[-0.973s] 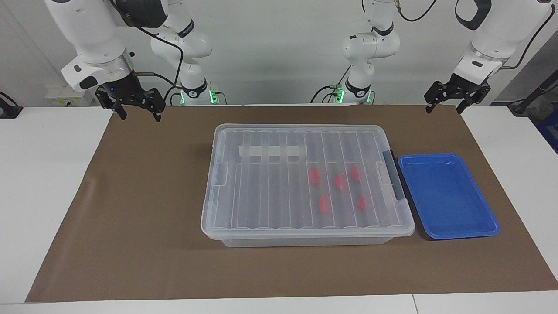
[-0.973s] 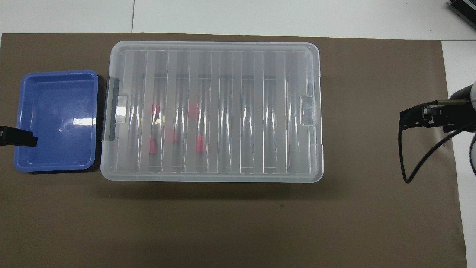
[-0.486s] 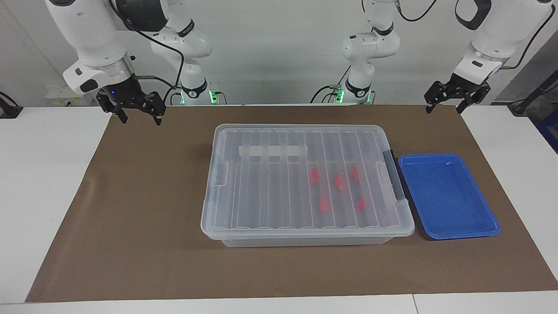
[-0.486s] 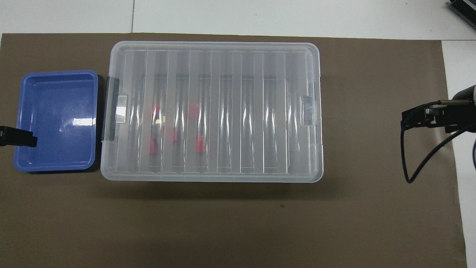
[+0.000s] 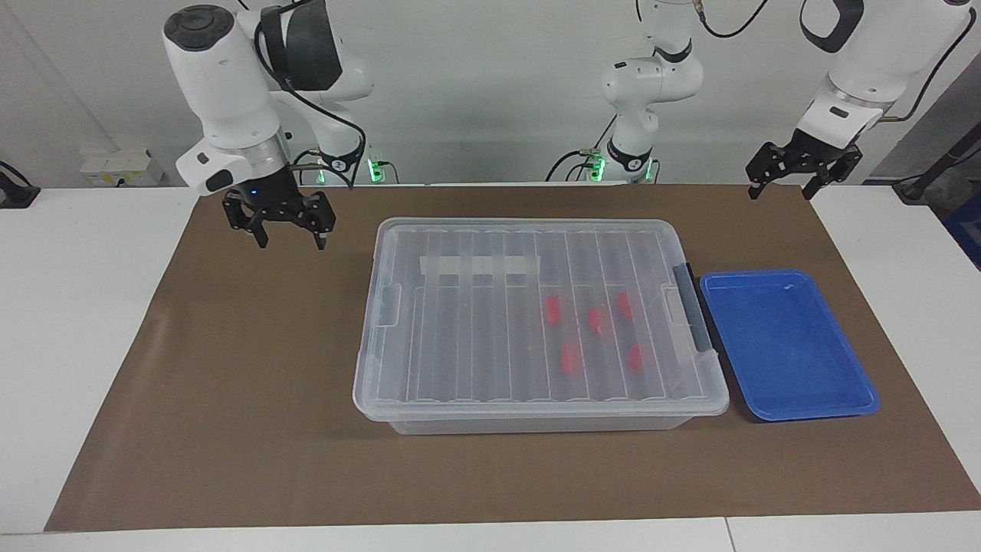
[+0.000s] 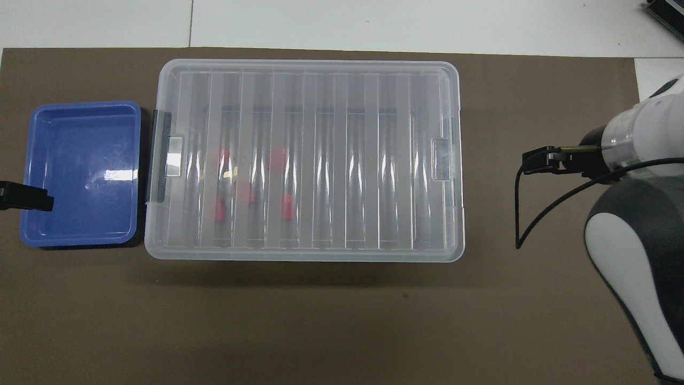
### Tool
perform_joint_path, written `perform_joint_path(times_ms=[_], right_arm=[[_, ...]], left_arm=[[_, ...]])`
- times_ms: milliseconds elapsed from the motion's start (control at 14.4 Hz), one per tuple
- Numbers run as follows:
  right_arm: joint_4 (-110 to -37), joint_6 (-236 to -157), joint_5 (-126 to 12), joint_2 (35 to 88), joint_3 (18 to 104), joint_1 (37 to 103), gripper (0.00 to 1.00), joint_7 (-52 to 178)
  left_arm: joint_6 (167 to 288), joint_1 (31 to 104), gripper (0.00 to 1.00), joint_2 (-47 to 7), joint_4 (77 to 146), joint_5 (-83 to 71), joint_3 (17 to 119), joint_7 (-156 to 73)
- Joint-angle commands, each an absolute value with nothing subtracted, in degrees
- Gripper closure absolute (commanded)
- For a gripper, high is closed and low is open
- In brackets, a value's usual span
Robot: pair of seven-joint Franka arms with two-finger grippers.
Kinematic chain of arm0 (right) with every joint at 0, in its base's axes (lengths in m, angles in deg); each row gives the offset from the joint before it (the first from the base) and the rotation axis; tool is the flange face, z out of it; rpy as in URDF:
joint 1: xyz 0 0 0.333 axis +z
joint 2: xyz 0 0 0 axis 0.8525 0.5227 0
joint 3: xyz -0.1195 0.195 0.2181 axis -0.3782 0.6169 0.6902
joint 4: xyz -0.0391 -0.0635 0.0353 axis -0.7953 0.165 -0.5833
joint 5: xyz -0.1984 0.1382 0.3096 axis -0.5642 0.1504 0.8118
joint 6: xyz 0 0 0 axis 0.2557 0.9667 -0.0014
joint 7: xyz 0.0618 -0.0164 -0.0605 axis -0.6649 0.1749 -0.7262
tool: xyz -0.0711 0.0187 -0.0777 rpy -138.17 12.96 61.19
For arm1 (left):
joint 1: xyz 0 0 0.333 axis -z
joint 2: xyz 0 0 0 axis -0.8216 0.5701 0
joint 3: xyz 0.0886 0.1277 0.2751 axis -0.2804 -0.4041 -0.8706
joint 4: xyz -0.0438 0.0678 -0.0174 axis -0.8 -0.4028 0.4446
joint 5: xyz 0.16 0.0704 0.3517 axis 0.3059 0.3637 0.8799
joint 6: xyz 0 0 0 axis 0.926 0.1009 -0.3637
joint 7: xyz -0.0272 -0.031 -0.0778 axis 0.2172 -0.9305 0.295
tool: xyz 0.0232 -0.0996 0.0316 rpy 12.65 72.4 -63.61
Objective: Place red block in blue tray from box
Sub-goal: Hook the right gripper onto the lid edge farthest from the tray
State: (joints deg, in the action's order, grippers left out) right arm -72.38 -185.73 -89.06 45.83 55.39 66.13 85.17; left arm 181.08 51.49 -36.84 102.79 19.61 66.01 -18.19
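Observation:
The right gripper grabs the lid by its thin outer rim (image 6: 460, 168) next. The ribbed lid (image 6: 308, 160) spans the whole box, far wider than the fingers.
The box (image 5: 536, 322) is a clear bin with its ribbed lid on, in the middle of the brown mat; it also shows in the overhead view (image 6: 310, 160). Several red blocks (image 5: 596, 320) lie inside it, seen through the lid (image 6: 286, 207), toward the end with the black latch (image 5: 693, 314). The blue tray (image 5: 785, 345) stands empty beside that latch end (image 6: 80, 171). My right gripper (image 5: 291, 239) is open and empty, raised over the mat beside the box's unlatched end (image 6: 539, 160). My left gripper (image 5: 780, 188) is open and empty, and waits raised over the mat's edge (image 6: 24, 195).
A brown mat (image 5: 253, 399) covers the white table (image 5: 77, 307). Both arm bases (image 5: 636, 153) stand at the robots' edge. The right arm's cable (image 6: 534, 214) loops out beside its wrist.
My right gripper has moved from the mat's corner toward the box's unlatched end and has come lower. The left arm, box, blocks and tray have not moved.

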Motion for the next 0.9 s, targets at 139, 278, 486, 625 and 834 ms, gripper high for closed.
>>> perform_joint_path(times_ms=[139, 278, 486, 625, 834], right_arm=[[-75.6, -193.3, -88.8, 48.2, 55.4, 69.5, 0.00, 89.0], [-75.6, -194.2, -88.8, 49.1, 55.4, 70.0, 0.01, 89.1], [-75.6, -196.3, -88.8, 50.8, 55.4, 71.3, 0.01, 90.1], [-75.6, -197.9, -88.9, 52.3, 55.4, 71.8, 0.01, 91.0], [-75.6, -198.3, -89.0, 53.1, 55.4, 71.8, 0.01, 90.9]], left_arm=[[181.7, 51.6, 0.00, -38.5, 104.6, 19.0, 65.6, -18.0], [181.7, 51.6, 0.00, -38.5, 104.6, 19.0, 65.6, -18.0], [181.7, 51.6, 0.00, -38.5, 104.6, 19.0, 65.6, -18.0], [181.7, 51.6, 0.00, -38.5, 104.6, 19.0, 65.6, -18.0], [181.7, 51.8, 0.00, -38.5, 104.6, 19.0, 65.6, -18.0]])
